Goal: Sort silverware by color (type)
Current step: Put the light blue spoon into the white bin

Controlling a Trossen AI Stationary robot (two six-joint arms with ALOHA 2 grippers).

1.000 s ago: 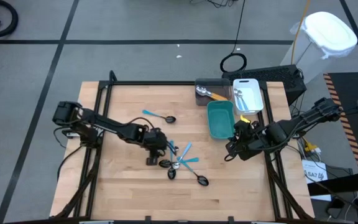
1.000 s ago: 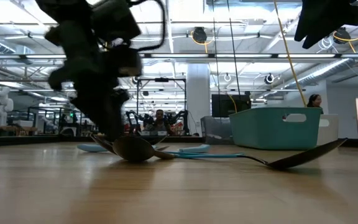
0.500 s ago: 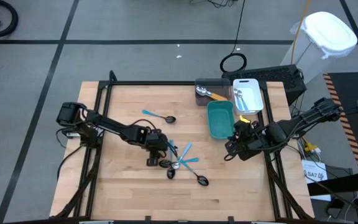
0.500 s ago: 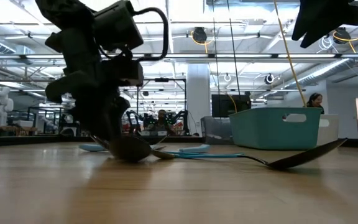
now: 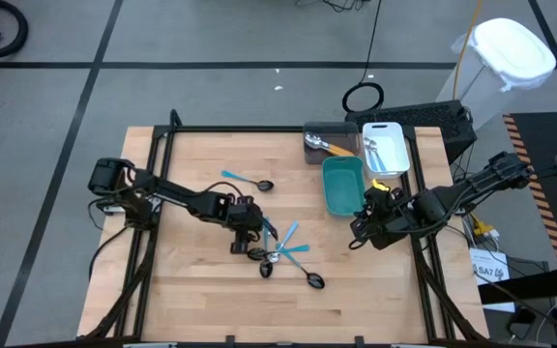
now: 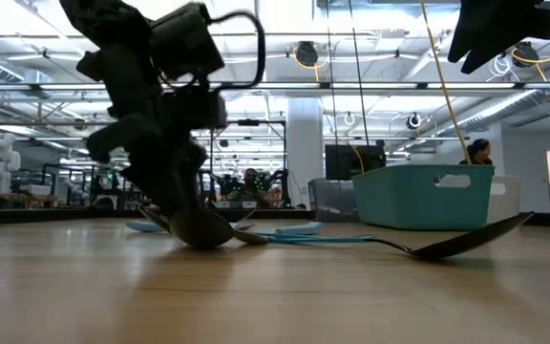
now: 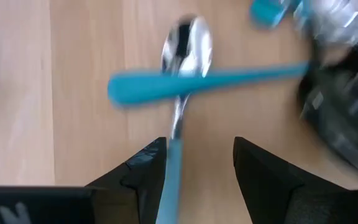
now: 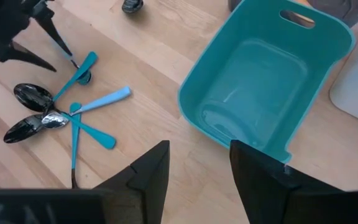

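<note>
The silver spoon has to be sorted by type, so my left gripper will next hold it by its light-blue handle [image 7: 171, 180] near the neck [image 7: 174, 149].
The silverware lies in a loose pile [image 5: 280, 253] at the table's middle: light-blue-handled pieces crossed over dark spoons [image 8: 33, 93]. My left gripper [image 5: 252, 235] is down at the pile's left side, open. A light-blue-handled spoon [image 7: 188, 46] with a silver bowl points away from it, and the spoon's handle [image 7: 171, 155] runs back between the fingers. Another blue handle [image 7: 210, 81] lies across that spoon's neck. My right gripper [image 8: 194, 174] hangs open and raised near the teal bin [image 5: 342, 186], holding nothing. My left gripper comes at the pile slanting down from the table's left, its fingers along the spoon's handle [image 7: 168, 186]. The handle runs close beside one finger [image 7: 148, 177]. I cannot tell whether the finger touches it.
A white bin [image 5: 385, 147] with blue-handled pieces and a gray bin [image 5: 329, 142] with an orange-handled one stand at the far right, behind the teal bin. One blue-handled spoon [image 5: 248, 182] lies apart, farther back. A dark spoon [image 5: 312, 278] lies nearest the front edge.
</note>
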